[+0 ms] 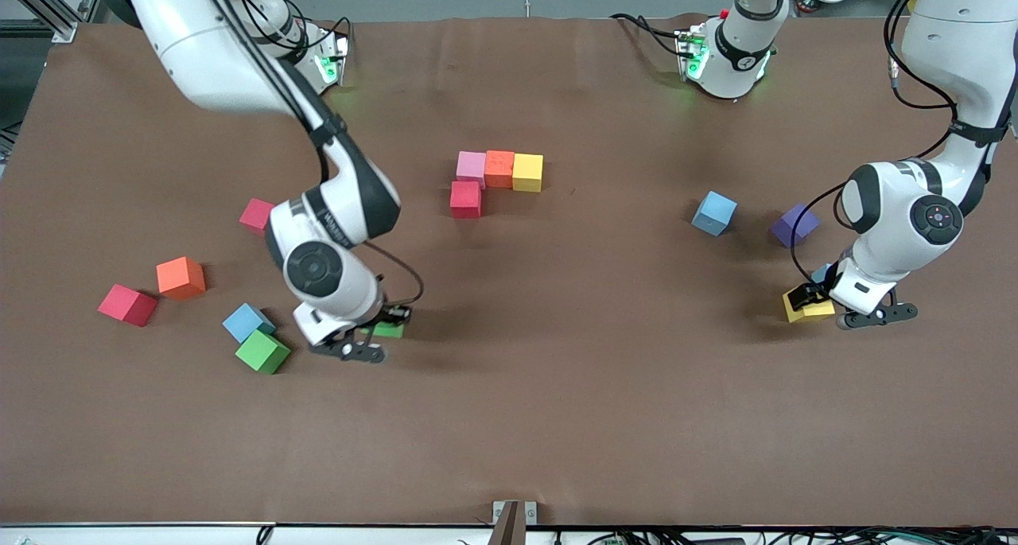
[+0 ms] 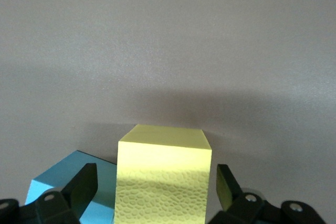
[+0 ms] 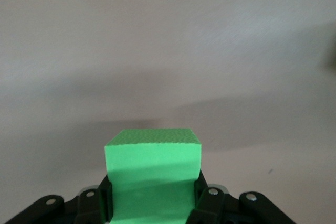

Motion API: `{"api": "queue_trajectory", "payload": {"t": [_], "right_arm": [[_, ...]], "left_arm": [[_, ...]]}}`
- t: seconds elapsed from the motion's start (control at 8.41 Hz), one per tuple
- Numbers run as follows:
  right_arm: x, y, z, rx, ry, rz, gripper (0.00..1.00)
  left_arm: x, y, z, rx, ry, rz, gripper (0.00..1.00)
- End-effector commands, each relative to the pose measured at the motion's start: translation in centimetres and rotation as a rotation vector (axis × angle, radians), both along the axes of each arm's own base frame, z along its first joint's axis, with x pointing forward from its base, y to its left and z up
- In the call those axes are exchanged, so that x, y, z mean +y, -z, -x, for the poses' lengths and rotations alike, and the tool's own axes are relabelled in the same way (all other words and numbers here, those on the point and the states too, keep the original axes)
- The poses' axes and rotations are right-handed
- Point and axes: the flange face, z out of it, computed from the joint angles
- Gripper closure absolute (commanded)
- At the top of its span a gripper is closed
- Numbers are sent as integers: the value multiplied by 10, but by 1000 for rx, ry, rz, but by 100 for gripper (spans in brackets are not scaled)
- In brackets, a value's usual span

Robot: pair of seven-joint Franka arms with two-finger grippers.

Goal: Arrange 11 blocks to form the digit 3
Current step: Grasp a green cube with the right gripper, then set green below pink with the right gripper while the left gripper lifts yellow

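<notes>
My left gripper closes on the yellow block (image 2: 163, 182) next, since its fingers reach down around the block, near the blue block (image 2: 71, 174).
My right gripper (image 1: 380, 325) (image 3: 153, 187) is shut on a green block (image 1: 390, 331) (image 3: 153, 145), low over the table near a loose green block (image 1: 262, 352). My left gripper (image 1: 813, 300) (image 2: 156, 182) is open around a yellow block (image 1: 808, 309) (image 2: 163, 148) on the table, with a gap at each finger. A blue block (image 1: 820, 273) (image 2: 63, 179) touches that yellow one. Mid-table, a pink block (image 1: 471, 166), an orange block (image 1: 499, 168) and a yellow block (image 1: 527, 172) form a row. A red block (image 1: 465, 199) adjoins the pink one.
Toward the right arm's end lie a red block (image 1: 256, 215), an orange block (image 1: 181, 278), a red block (image 1: 127, 305) and a blue block (image 1: 247, 322). Toward the left arm's end lie a blue block (image 1: 713, 212) and a purple block (image 1: 794, 225).
</notes>
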Motion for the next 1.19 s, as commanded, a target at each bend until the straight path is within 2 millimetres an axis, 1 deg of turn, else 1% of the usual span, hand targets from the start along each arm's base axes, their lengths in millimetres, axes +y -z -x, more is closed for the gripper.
{"api": "queue_trajectory", "payload": {"t": [0.0, 0.12, 0.24, 0.36, 0.48, 0.59, 0.71, 0.83, 0.95, 1.07], "right_arm": [[37, 3, 58, -23, -11, -36, 97], [49, 11, 82, -43, -35, -46, 97], [74, 17, 102, -38, -82, -45, 97], [92, 20, 118, -34, -111, -42, 97], [102, 27, 133, -21, -133, -30, 97], [106, 38, 150, -25, -138, -30, 97], [108, 45, 176, -74, -136, -58, 97], [107, 44, 186, -81, -148, -57, 97], [111, 44, 198, -83, -172, -45, 97], [107, 43, 200, -89, -173, -33, 97]], "left_arm": [[-3, -10, 1, -9, -8, 0, 6], [-4, -9, 1, -7, -5, 0, 11], [-6, -10, 0, -10, -2, 0, 16], [-6, -9, 0, -9, -1, 0, 24], [-6, -9, 0, -10, -1, 0, 34], [-6, -10, 0, -11, 7, -1, 42], [-6, -11, 0, -13, 9, -1, 54], [-6, -15, -1, -19, 1, -1, 66], [-6, -23, -2, -30, 1, -2, 73], [-8, -28, -3, -35, 0, -1, 74]]}}
